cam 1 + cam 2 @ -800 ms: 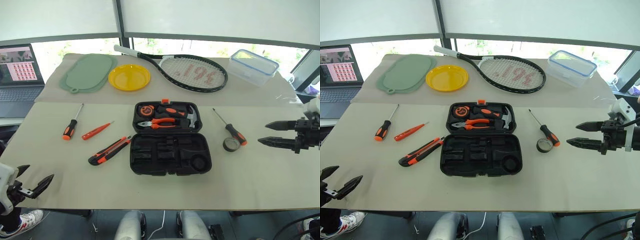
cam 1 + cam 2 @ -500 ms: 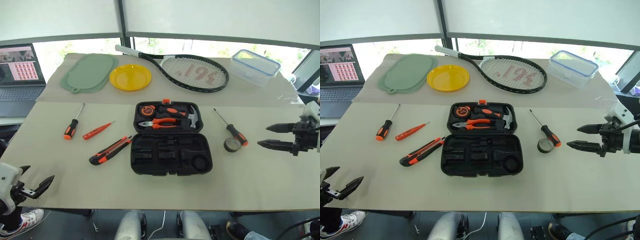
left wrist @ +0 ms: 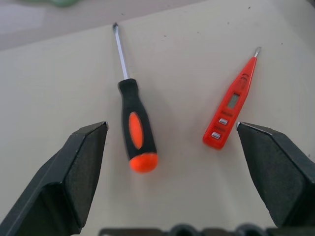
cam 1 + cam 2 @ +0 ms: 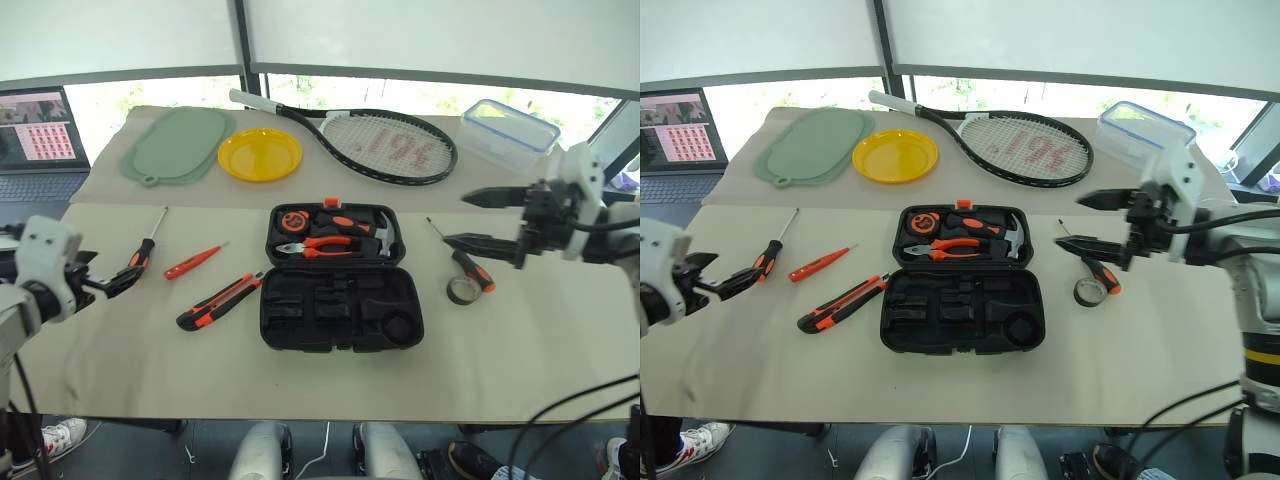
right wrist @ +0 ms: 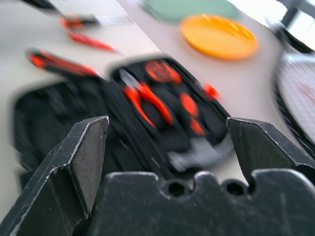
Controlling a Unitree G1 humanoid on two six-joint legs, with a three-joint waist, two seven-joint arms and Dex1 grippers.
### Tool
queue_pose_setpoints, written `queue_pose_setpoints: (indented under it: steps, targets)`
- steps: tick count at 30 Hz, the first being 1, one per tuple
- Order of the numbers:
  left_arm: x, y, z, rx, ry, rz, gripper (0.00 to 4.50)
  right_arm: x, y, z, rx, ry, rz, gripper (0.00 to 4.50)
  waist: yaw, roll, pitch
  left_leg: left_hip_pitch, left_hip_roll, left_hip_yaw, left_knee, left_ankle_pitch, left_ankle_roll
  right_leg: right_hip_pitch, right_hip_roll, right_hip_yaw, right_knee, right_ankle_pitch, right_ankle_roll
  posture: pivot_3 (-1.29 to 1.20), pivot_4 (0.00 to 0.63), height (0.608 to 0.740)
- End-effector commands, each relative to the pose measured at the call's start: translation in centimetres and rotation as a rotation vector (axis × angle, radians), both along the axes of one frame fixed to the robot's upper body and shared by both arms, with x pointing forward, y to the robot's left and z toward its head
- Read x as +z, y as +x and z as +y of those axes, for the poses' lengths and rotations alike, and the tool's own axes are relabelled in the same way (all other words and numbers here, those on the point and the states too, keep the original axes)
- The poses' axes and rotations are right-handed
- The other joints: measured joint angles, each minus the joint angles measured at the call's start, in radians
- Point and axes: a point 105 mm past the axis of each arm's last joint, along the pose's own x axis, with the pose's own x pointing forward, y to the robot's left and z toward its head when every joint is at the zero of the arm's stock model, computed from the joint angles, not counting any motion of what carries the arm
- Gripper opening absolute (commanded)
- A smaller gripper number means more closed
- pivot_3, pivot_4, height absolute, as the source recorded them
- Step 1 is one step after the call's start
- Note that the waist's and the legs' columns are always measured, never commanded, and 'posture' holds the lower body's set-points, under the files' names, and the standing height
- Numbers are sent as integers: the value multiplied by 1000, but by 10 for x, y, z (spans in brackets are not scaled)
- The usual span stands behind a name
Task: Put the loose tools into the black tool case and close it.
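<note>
My left gripper picks up the screwdriver by its thick black-and-orange handle (image 3: 137,123) next, since the screwdriver's metal stem ends in a narrow tip.
The black tool case (image 4: 300,335) lies open mid-table, its near half holding bare recesses. To its left lie a black-and-orange screwdriver (image 3: 135,132), a thin red voltage tester (image 4: 192,262) and a utility knife (image 4: 218,302). Right of the case lie another screwdriver (image 4: 472,270) and a dark tape roll (image 4: 462,290). My left gripper (image 4: 112,272) hangs open just short of the left screwdriver's handle, empty. The right gripper (image 4: 457,218) is open and empty in the air above the right screwdriver, pointing toward the case.
Orange pliers (image 4: 318,245) and a hammer (image 4: 383,235) sit in the case's far half. Behind it lie a tennis racket (image 4: 385,145), a yellow plate (image 4: 260,155), a green mat (image 4: 178,145) and a clear blue-rimmed box (image 4: 508,133). A laptop (image 4: 40,140) stands at the far left.
My left gripper has risen from the table's front left corner to the left screwdriver. The right gripper has swung up and left, over the right screwdriver. Both stay open.
</note>
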Motion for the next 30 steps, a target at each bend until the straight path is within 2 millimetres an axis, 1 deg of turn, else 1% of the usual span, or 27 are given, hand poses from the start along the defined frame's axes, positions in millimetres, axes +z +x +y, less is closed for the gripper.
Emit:
queue_pose_setpoints:
  steps: [1, 2, 4, 6, 10, 13, 17, 20, 21, 23, 24, 25, 27, 29, 30]
  targets:
    - [-6, 25, 12, 95, 1, 47, 4500, 14, -28, 34, 126, 55, -45, 4460, 2, -1, 1, 0, 0, 0, 0, 0, 0, 0, 0, 0, 0, 0, 0, 0, 150, 738]
    - [-8, 32, 14, 107, 9, 58, 4500, 14, -33, 40, 150, 62, -48, 4460, 3, -1, 1, 0, 0, 0, 0, 0, 0, 0, 1, 0, 0, 0, 0, 0, 150, 738]
    - [-11, 40, 20, 130, 26, 72, 4500, 14, -39, 44, 163, 64, -51, 4460, 6, -1, 1, -1, -2, -1, 0, 0, 0, 0, 2, -1, 0, 0, 0, 0, 150, 738]
    - [-12, 46, 22, 133, 13, 77, 4500, 15, -42, 44, 157, 67, -54, 4460, 5, -3, 1, -1, -2, 0, 0, 0, 0, 0, 2, 0, 0, 0, 0, 0, 150, 738]
    - [-21, 52, 24, 140, -8, 123, 4500, 14, -43, 43, 135, 60, -78, 4460, 9, -4, 1, -1, -2, 0, 0, 0, 0, 0, 2, -1, -1, 1, 1, 0, 150, 738]
    - [-29, 58, 27, 175, -44, 153, 4500, 14, -48, 43, 148, 60, -86, 4460, 13, -5, 1, -1, -2, 0, 0, 0, 0, 0, 2, -1, -1, 0, 1, 0, 150, 738]
    - [-33, 63, 32, 210, -54, 160, 3396, 15, -51, 43, 155, 64, -89, 4500, 19, -5, 1, -1, -2, 0, 1, 1, 0, 0, 3, -1, 0, 0, 1, 0, 150, 738]
    - [-34, 64, 33, 200, -46, 160, 2221, 16, -50, 41, 144, 60, -104, 4500, 21, -5, 1, -1, -2, 0, 2, 1, 0, 1, 3, 0, 0, 0, 1, 0, 150, 738]
    - [-33, 65, 34, 193, -33, 148, 1955, 17, -50, 40, 136, 59, -108, 4500, 21, -5, 1, -1, -2, 0, 2, 1, 0, 1, 2, 0, 0, 1, 1, 0, 150, 738]
    - [-29, 66, 37, 204, -37, 124, 1169, 17, -49, 37, 124, 54, -111, 4500, 21, -5, 1, -1, -2, 0, 2, 1, 0, 1, 2, 0, 0, 1, 1, 0, 150, 738]
    - [-27, 67, 39, 208, -43, 110, 951, 17, -49, 35, 119, 46, -111, 4500, 22, -5, 1, -1, -2, 0, 2, 1, 0, 1, 2, 0, 0, 1, 1, 0, 150, 738]
    - [-24, 68, 39, 206, -42, 95, 941, 16, -49, 33, 114, 37, -109, 4500, 22, -5, 1, -1, -2, 0, 2, 1, 0, 1, 2, -1, 0, 1, 1, 0, 150, 738]
    - [-7, 76, 33, 144, -19, -5, 941, 14, -49, 28, 98, 24, -102, 4500, 22, -5, 1, -1, -2, 0, 2, 1, 0, 1, 3, -1, 0, 1, 1, 0, 150, 738]
    - [21, 87, 12, 26, -37, -133, 941, 12, -48, 21, 73, 13, -90, 4500, 23, -6, 1, -1, -2, 0, 2, 1, 0, 0, 2, -1, 0, 1, 1, 0, 150, 738]
    - [39, 90, -7, -72, -49, -204, 941, 10, -48, 17, 59, 4, -82, 4500, 25, -6, 1, -2, -1, 0, 2, 1, 0, 0, 2, -1, 0, 1, 1, 0, 150, 738]
